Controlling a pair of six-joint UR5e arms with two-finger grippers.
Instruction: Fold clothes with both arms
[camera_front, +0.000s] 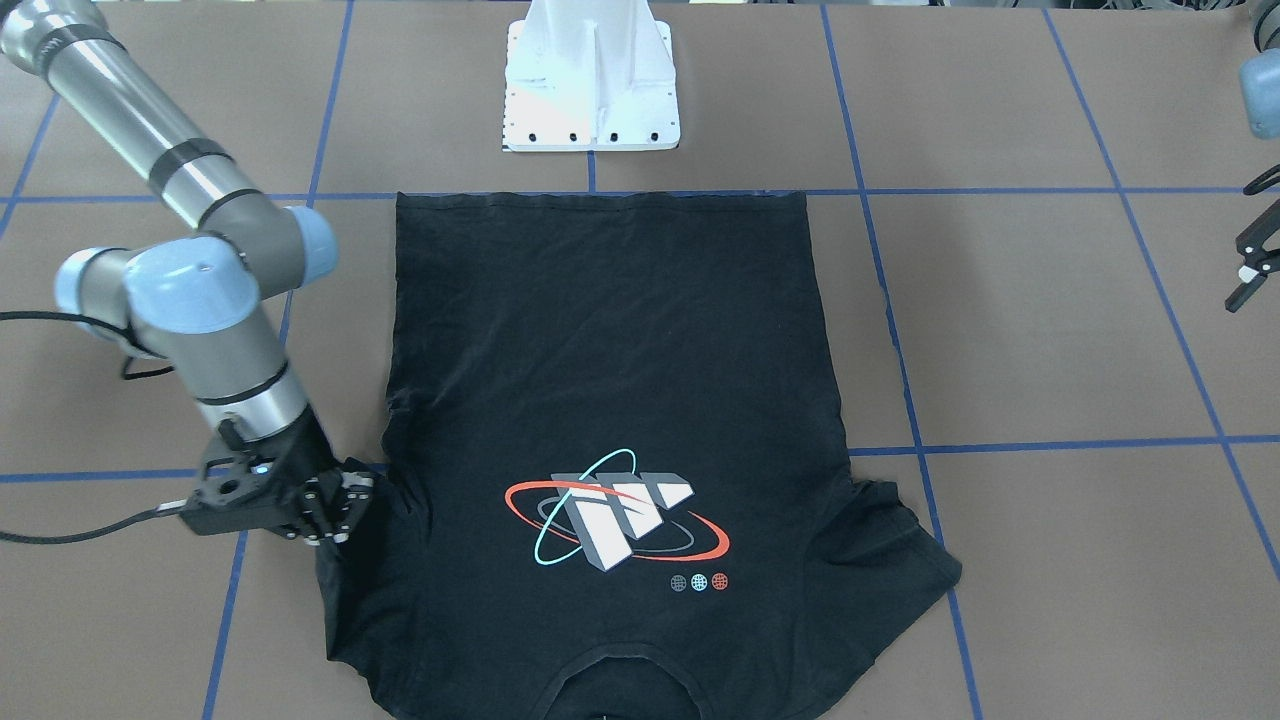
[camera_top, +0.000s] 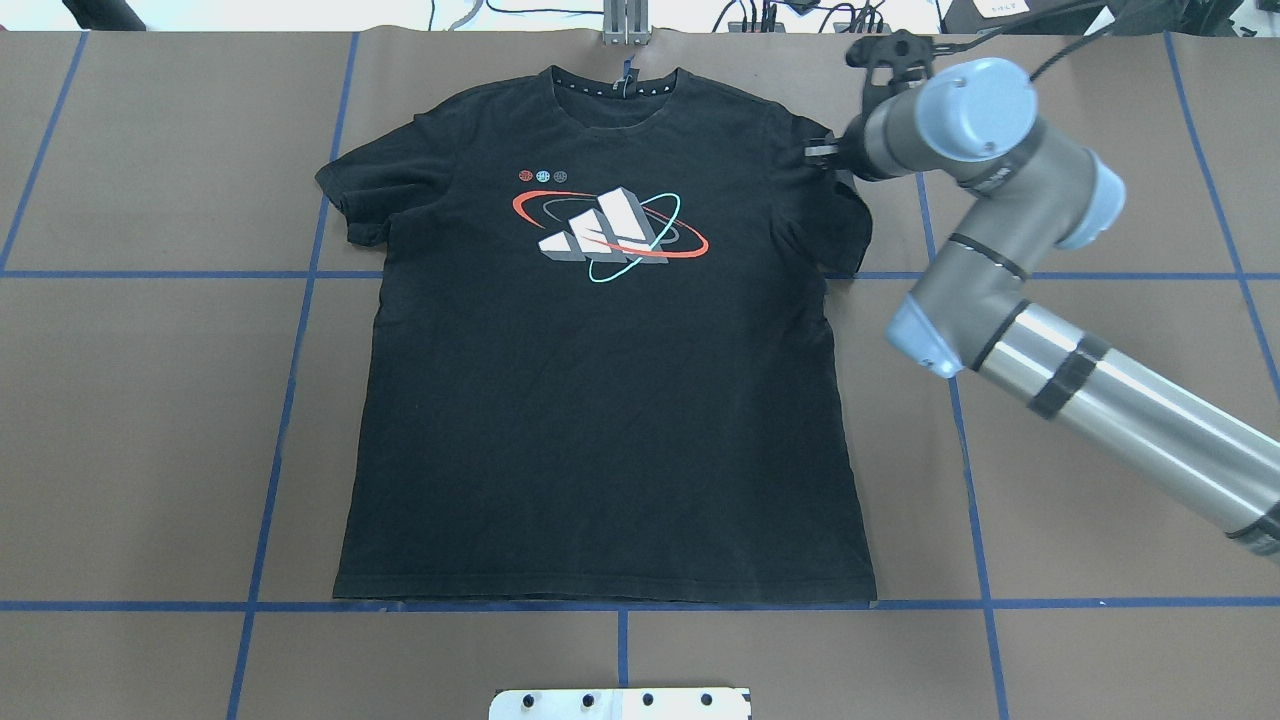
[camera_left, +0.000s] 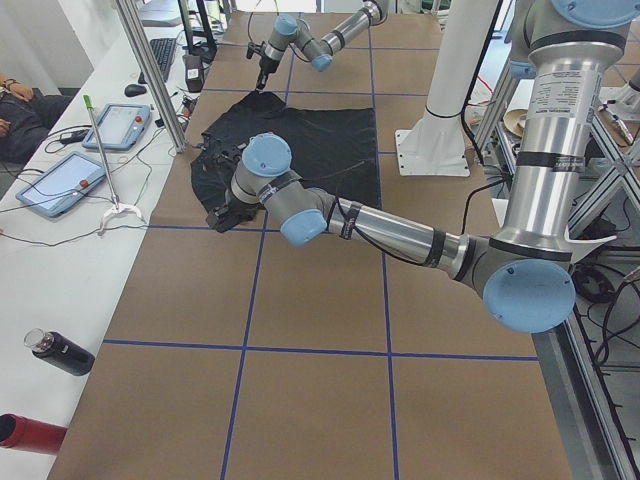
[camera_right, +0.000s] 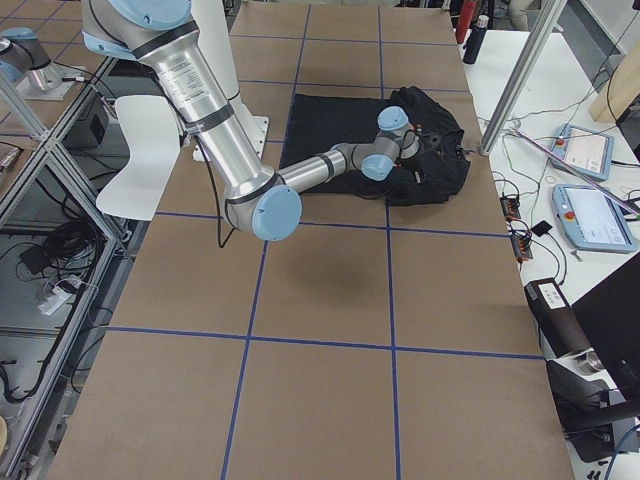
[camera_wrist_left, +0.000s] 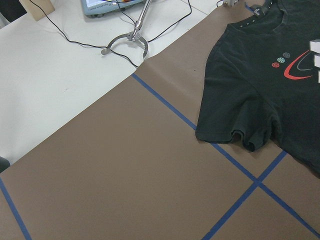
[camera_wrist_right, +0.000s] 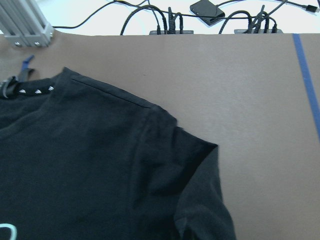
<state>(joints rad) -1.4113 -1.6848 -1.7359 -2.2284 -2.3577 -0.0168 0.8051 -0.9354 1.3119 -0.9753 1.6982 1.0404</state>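
Note:
My right gripper already has the black T-shirt by its sleeve (camera_front: 332, 574). Next it should fold the sleeve in over the shirt's body (camera_front: 516, 420).
The black T-shirt (camera_top: 600, 400) lies spread flat, logo side up, with its collar at the far edge of the table. My right gripper (camera_front: 338, 510) sits at the outer edge of the sleeve on my right, fingers closed on the cloth; in the overhead view this right gripper (camera_top: 818, 153) meets the sleeve. The right wrist view shows that sleeve (camera_wrist_right: 195, 175) slightly creased, with no fingers in view. My left gripper (camera_front: 1248, 272) hangs open over bare table, well outside the other sleeve (camera_wrist_left: 250, 130). The exterior left view has the left gripper (camera_left: 220, 220) on the near side of the shirt (camera_left: 300, 150).
The white pedestal base (camera_front: 590, 80) stands just behind the shirt's hem. Blue tape lines (camera_top: 290, 400) grid the brown table. A white bench beyond the collar edge holds tablets (camera_left: 60, 185), cables and a metal hook (camera_wrist_left: 125, 42). Upright aluminium posts (camera_left: 150, 70) line that edge.

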